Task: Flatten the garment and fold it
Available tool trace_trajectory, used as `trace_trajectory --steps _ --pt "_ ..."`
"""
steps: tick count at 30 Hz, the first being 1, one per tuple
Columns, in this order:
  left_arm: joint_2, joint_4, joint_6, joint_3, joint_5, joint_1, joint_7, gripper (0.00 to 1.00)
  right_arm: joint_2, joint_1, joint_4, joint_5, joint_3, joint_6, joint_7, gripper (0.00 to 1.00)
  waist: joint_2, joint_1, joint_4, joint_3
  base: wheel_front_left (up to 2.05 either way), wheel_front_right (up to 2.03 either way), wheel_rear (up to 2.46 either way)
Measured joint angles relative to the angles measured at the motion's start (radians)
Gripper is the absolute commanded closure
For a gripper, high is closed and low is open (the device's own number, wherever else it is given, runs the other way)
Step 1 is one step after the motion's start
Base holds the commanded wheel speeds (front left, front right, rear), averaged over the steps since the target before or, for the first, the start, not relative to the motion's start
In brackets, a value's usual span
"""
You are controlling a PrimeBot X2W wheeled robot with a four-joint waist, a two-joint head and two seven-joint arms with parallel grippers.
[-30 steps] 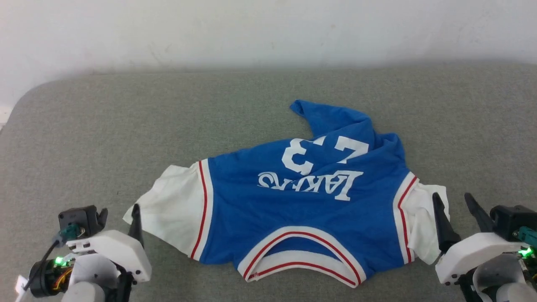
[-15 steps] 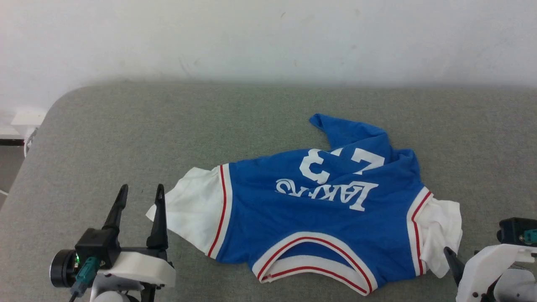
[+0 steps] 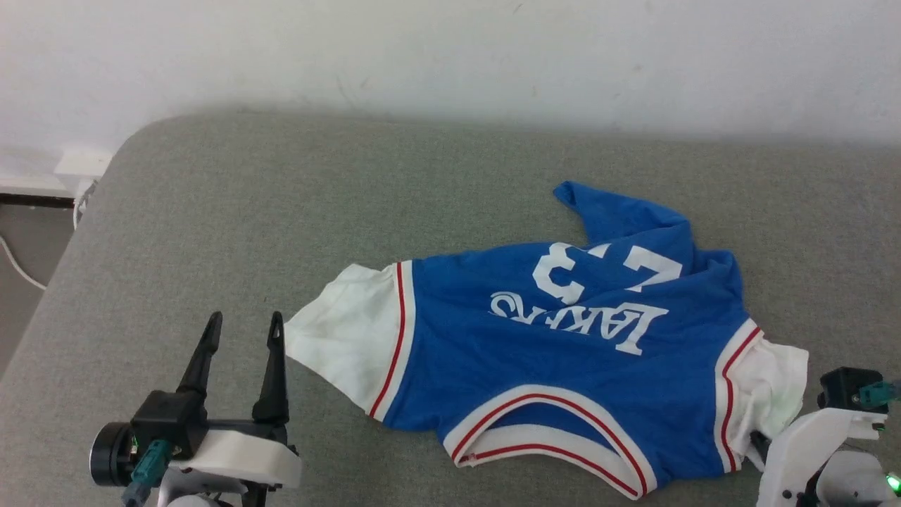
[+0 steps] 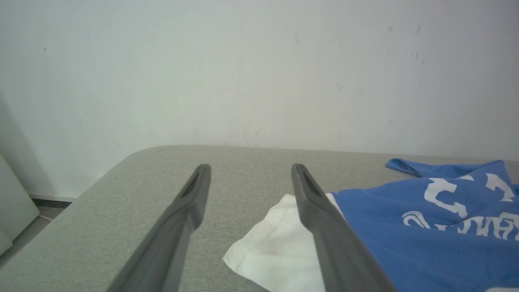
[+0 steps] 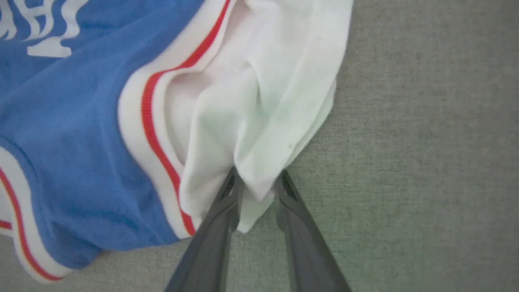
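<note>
I will grab the white sleeve by its pointed tip corner (image 3: 292, 338) with my left gripper next, because the jersey's blue body (image 3: 524, 355) is still bunched and folded on the cushion.
The garment (image 3: 563, 352) is a royal-blue jersey lying spread on the grey cushion, with the collar toward me and the white lettering and number upside down. Its far hem is rumpled into a peak (image 3: 598, 204). My left gripper (image 3: 245, 320) stands open just left of the white left sleeve (image 3: 345, 331), touching nothing. In the left wrist view that gripper (image 4: 250, 168) has the sleeve (image 4: 279, 243) beside its right finger. My right gripper (image 5: 258, 174) straddles the bunched corner of the right sleeve (image 5: 263, 101), jaws half closed with cloth between the fingertips.
The grey padded surface (image 3: 352, 197) runs back to a white wall (image 3: 422, 49). Its rounded left edge (image 3: 77, 232) drops to the floor, where a white cable (image 3: 21, 271) lies. My right arm's white wrist housing (image 3: 809, 451) sits at the lower right corner.
The head camera has swung, shifting the whole picture right. My left gripper lifted and now points forward, fully open. My right gripper sank to the right sleeve's corner and its jaws narrowed.
</note>
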Motion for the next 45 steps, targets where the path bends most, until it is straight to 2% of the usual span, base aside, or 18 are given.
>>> trace_trajectory --steps 7,11,15,19,22,23,24,27,31,36,40,45 --pt "-0.015 0.021 -0.015 0.017 0.005 -0.002 0.000 0.00 -0.019 -0.033 -0.008 -0.035 -0.007 0.000 -0.039 1.00 0.0000 0.0000 -0.015 0.010 0.00 0.00 0.00" --pt "-0.028 0.031 -0.020 0.017 0.009 -0.004 0.000 0.00 -0.128 -0.051 -0.025 -0.072 -0.023 0.000 -0.039 1.00 0.0000 0.0001 -0.031 0.009 0.00 0.00 0.00" --pt "-0.040 0.036 -0.028 0.018 0.009 -0.010 0.000 0.00 -0.227 -0.082 -0.026 -0.062 -0.023 0.000 -0.033 1.00 0.0000 0.0001 -0.040 0.015 0.00 0.00 0.00" --pt "-0.044 0.044 -0.036 0.017 0.009 -0.026 0.000 0.00 -0.319 -0.126 0.045 -0.060 -0.015 0.000 -0.037 1.00 0.0000 0.0000 -0.040 0.027 0.00 0.00 0.00" --pt "-0.053 0.049 -0.043 0.017 0.009 -0.040 0.000 0.00 -0.351 -0.158 0.134 -0.064 -0.021 0.000 -0.063 1.00 0.0000 0.0001 -0.033 0.036 0.00 0.00 0.00" --pt "-0.054 0.051 -0.044 0.017 0.009 -0.042 0.000 0.00 -0.352 -0.168 0.163 -0.072 -0.026 0.000 -0.074 0.79 0.0000 0.0001 -0.030 0.038 0.00 0.00 0.00" --pt "-0.056 0.055 -0.044 0.017 0.009 -0.043 0.000 0.00 -0.351 -0.176 0.190 -0.078 -0.028 0.000 -0.095 0.00 0.0000 0.0001 -0.028 0.040 0.00 0.00 0.00" --pt "-0.065 0.074 -0.053 0.017 -0.008 -0.043 0.000 0.00 -0.337 -0.198 0.233 -0.089 -0.028 0.000 -0.179 0.00 0.0000 0.0001 -0.020 0.041 0.00 0.00 0.00" --pt "-0.063 0.094 -0.064 0.015 -0.023 -0.040 0.000 0.00 -0.310 -0.213 0.221 -0.101 -0.010 0.000 -0.320 0.00 0.0000 0.0001 -0.024 0.031 0.00 0.00 0.00" --pt "-0.024 0.104 -0.079 -0.013 -0.036 -0.025 0.037 0.00 -0.243 -0.185 0.175 -0.100 0.015 0.000 -0.453 0.00 0.0000 0.0001 -0.045 0.007 0.00 0.00 0.00" --pt "0.022 0.074 -0.086 -0.048 -0.064 -0.022 0.144 0.00 -0.189 -0.140 0.108 -0.098 0.007 0.000 -0.547 0.00 0.0000 0.0000 -0.071 -0.007 0.00 0.00 0.00" --pt "0.090 0.004 -0.088 -0.094 -0.102 -0.022 0.367 0.00 -0.098 -0.083 0.008 -0.084 -0.013 0.000 -0.599 0.00 0.0000 0.0000 -0.105 -0.014 0.00 0.00 0.00"
